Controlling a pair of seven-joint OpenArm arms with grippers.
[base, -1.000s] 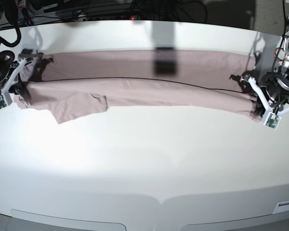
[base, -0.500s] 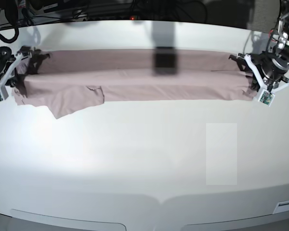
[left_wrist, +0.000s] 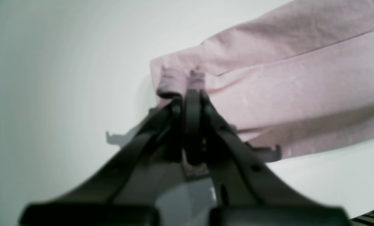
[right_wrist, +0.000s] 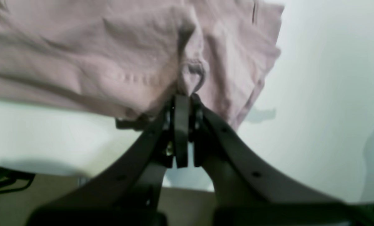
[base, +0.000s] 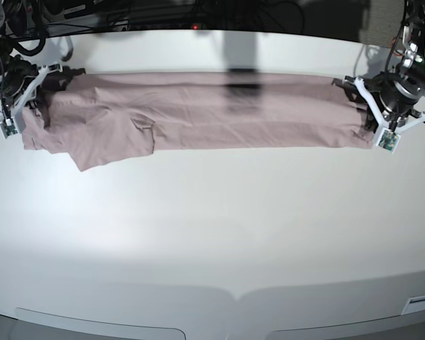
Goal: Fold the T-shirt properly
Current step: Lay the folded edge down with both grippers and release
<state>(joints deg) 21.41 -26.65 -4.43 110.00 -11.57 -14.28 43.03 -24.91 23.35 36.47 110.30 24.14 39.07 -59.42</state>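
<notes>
The bunched corner (left_wrist: 170, 81) sits inside the near edge of the folded band (left_wrist: 212, 45), so it is time for my left gripper to release the corner. The T-shirt would settle folded.
The dusty pink T-shirt (base: 198, 113) lies stretched in a long folded band across the far part of the white table (base: 212, 234). A sleeve flap (base: 110, 152) sticks out toward the front at the left. My left gripper (base: 368, 110) is at the band's right end, shut on a bunched corner of the shirt (left_wrist: 284, 78), as the left wrist view (left_wrist: 188, 92) shows. My right gripper (base: 37, 95) is at the band's left end, shut on a pinched fold of the shirt (right_wrist: 96, 47), as the right wrist view (right_wrist: 183, 95) shows.
Dark cables and equipment (base: 163, 10) run behind the table's far edge. A dark shadow (base: 242, 88) falls across the middle of the shirt. The table's front edge (base: 234, 294) has a small notch in the middle.
Both grippers have moved toward the far edge, keeping hold of the shirt's ends. The band has straightened and now lies flatter and slightly narrower on the table.
</notes>
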